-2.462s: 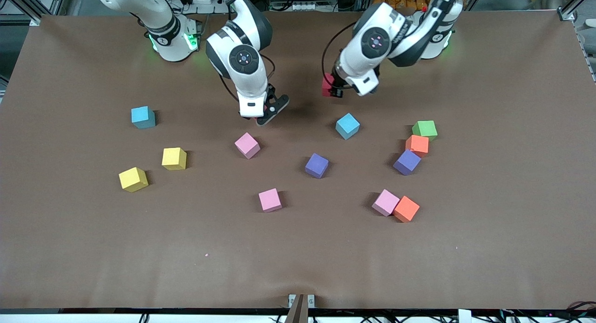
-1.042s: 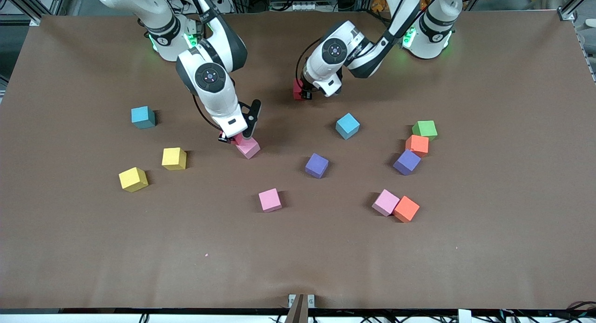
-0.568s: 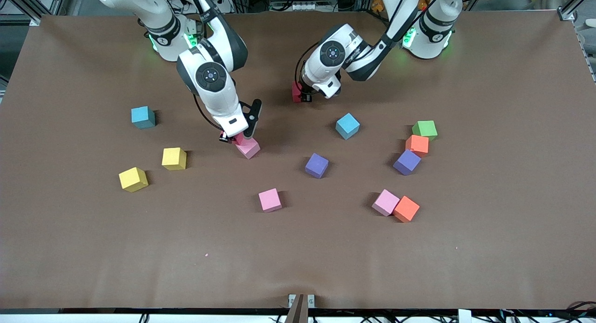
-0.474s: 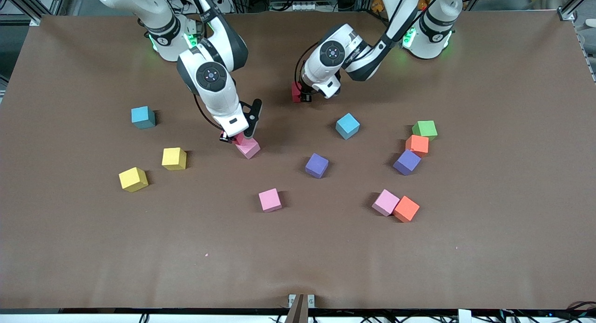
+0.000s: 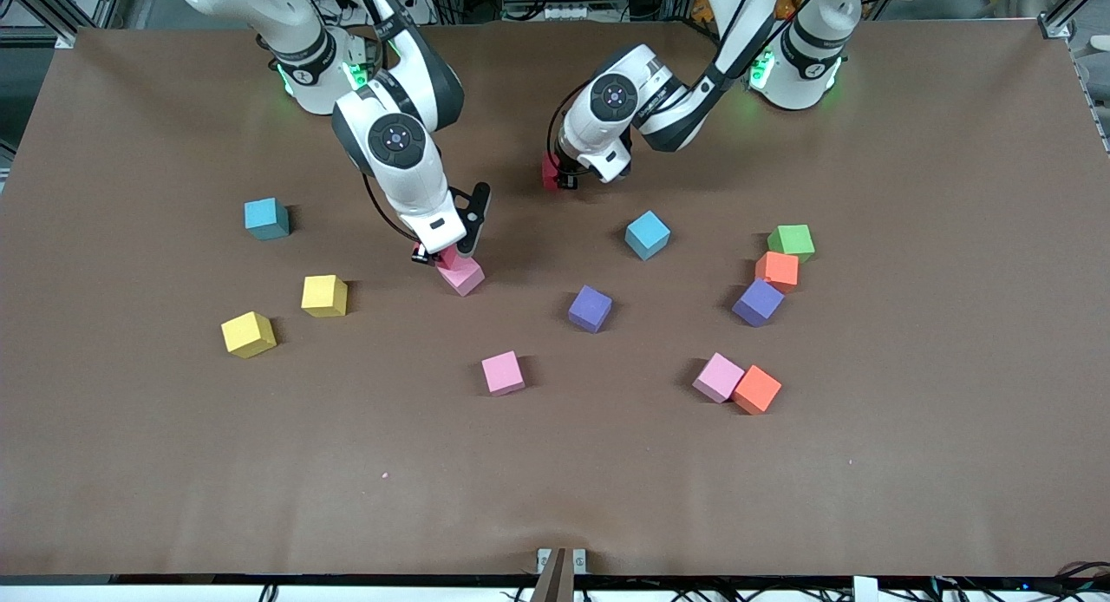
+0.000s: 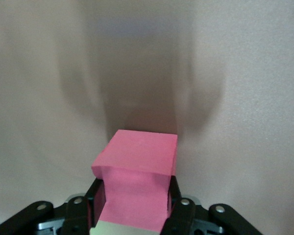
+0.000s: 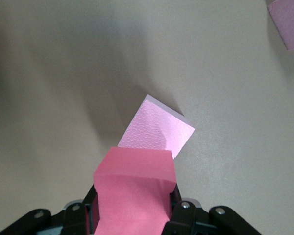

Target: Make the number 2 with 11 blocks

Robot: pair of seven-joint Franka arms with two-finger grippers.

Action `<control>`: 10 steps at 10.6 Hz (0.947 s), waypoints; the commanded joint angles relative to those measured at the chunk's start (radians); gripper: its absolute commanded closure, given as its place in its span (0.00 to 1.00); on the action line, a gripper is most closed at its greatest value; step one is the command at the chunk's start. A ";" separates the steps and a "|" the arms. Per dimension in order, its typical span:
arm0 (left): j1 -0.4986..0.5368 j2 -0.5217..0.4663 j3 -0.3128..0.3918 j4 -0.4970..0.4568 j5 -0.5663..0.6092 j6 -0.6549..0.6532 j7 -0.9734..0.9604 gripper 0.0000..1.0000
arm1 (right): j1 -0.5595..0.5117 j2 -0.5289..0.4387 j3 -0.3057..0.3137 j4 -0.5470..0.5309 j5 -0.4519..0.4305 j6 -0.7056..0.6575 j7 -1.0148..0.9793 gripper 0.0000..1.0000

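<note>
The lower edge of the red block in my left gripper rests on the brown table, so it is now time to open.
My right gripper (image 5: 445, 257) is shut on a red block (image 7: 134, 188), which hangs just over a pink block (image 5: 462, 276) (image 7: 157, 131). Whether the two touch I cannot tell. My left gripper (image 5: 552, 173) is shut on another red block (image 6: 136, 176) low over bare table near the robots' bases. Loose blocks lie scattered: two yellow (image 5: 324, 295) (image 5: 248, 334), two light blue (image 5: 266, 218) (image 5: 647, 234), two purple (image 5: 590, 308) (image 5: 758, 302), two more pink (image 5: 503, 373) (image 5: 718, 377), two orange (image 5: 757, 389) (image 5: 778, 270). The number 2 is not in view.
A green cube (image 5: 791, 240) touches the orange block toward the left arm's end. The brown table (image 5: 555, 480) runs wide nearer the front camera. A pink block's corner (image 7: 286, 22) shows in the right wrist view.
Earlier, both grippers carried their red blocks toward the right arm's end, the right one moving level to over the pink block, the left one coming down. Over the last second both have barely moved.
</note>
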 commanded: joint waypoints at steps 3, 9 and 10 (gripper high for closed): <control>-0.012 0.016 0.009 0.017 0.039 0.013 -0.032 0.00 | 0.002 -0.010 0.004 -0.001 -0.018 -0.003 -0.007 0.73; 0.001 -0.083 0.009 0.020 0.059 -0.070 -0.028 0.00 | 0.024 -0.010 0.006 -0.001 -0.018 -0.007 0.004 0.73; 0.024 -0.100 0.009 0.032 0.073 -0.102 -0.025 0.00 | 0.031 -0.010 0.006 -0.001 -0.018 -0.007 0.004 0.73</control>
